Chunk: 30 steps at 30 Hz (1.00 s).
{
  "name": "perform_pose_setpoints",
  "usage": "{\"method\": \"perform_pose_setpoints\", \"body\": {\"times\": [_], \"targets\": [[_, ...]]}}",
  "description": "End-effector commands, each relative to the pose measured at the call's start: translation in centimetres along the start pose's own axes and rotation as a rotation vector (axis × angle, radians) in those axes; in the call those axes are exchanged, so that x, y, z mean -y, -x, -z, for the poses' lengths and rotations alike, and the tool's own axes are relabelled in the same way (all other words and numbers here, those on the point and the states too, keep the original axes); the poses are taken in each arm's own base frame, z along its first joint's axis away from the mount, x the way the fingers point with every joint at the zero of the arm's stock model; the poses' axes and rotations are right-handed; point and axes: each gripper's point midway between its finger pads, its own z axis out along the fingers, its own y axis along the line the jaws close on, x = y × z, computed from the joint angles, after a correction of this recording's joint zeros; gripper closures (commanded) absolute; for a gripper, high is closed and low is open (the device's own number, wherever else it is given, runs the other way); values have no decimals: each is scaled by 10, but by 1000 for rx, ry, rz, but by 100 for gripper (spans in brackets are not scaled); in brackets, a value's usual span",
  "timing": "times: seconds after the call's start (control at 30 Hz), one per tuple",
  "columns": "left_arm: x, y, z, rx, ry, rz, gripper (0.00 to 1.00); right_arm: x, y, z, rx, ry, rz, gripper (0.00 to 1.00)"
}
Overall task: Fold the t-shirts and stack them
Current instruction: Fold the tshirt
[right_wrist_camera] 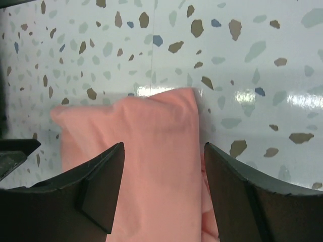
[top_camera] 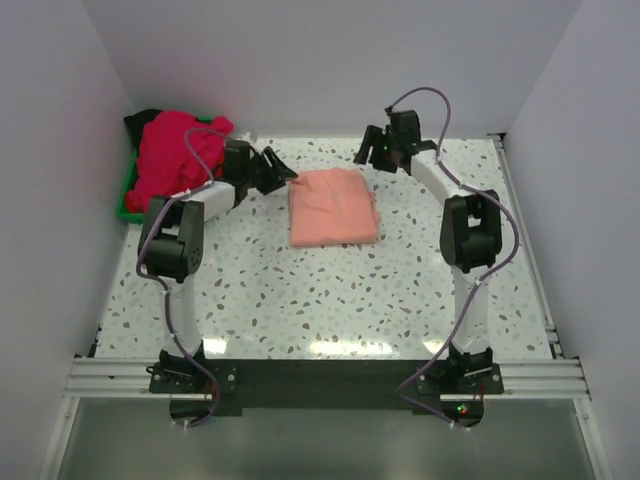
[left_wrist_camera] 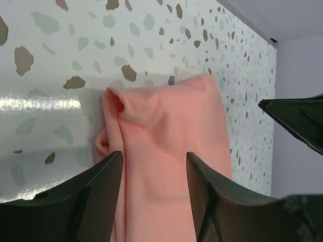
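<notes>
My left gripper is going to pinch the salmon-pink t-shirt's upper layer next, at its far tray-side corner, to open the t-shirt flat for folding.
A salmon-pink t-shirt [top_camera: 333, 206] lies folded into a rectangle at the back middle of the table. It fills the left wrist view [left_wrist_camera: 166, 146] and the right wrist view [right_wrist_camera: 151, 151]. My left gripper [top_camera: 283, 166] is open and empty, hovering at the shirt's far left corner; its fingers [left_wrist_camera: 96, 196] straddle the cloth from above. My right gripper [top_camera: 368, 150] is open and empty above the shirt's far right corner, fingers [right_wrist_camera: 96, 186] apart. A heap of magenta-pink and red t-shirts [top_camera: 172, 158], with a black one behind, lies in the tray at the back left.
A green tray [top_camera: 128, 205] holds the heap against the left wall. White walls close in the left, back and right. The speckled table top [top_camera: 330, 300] runs to a metal rail [top_camera: 320, 375] at the near edge.
</notes>
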Motion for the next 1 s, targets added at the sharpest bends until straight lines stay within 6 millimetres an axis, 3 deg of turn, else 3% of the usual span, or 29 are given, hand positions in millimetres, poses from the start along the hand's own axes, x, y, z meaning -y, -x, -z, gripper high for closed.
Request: {"method": "perform_pose_setpoints", "body": {"times": [0.0,0.03,0.07,0.1,0.13,0.17,0.37,0.53,0.8,0.97], "targets": [[7,15,-13,29,-18,-53,41,-3,20,-18,56,11,25,33],[13,23,-16,44,-29,-64,39,-7,27,-20,74,26,30,33],[6,21,-23,35,-16,-68,38,-7,28,-24,78,24,36,33],[5,24,-27,37,-14,-71,38,-2,21,-36,63,14,35,33],[13,34,-30,52,-26,-80,38,-3,27,-38,74,15,36,33],[2,29,-38,33,-4,-79,38,-1,26,-43,67,15,36,33],[-6,35,-62,26,4,-83,40,4,17,-75,53,42,9,33],[-10,33,-69,21,1,-73,45,3,3,-94,23,79,-23,33],[-1,33,-68,19,-42,-59,71,-4,-5,-91,-4,117,-83,42],[11,39,-64,27,-71,-58,83,-11,-7,-85,-18,144,-111,65]]}}
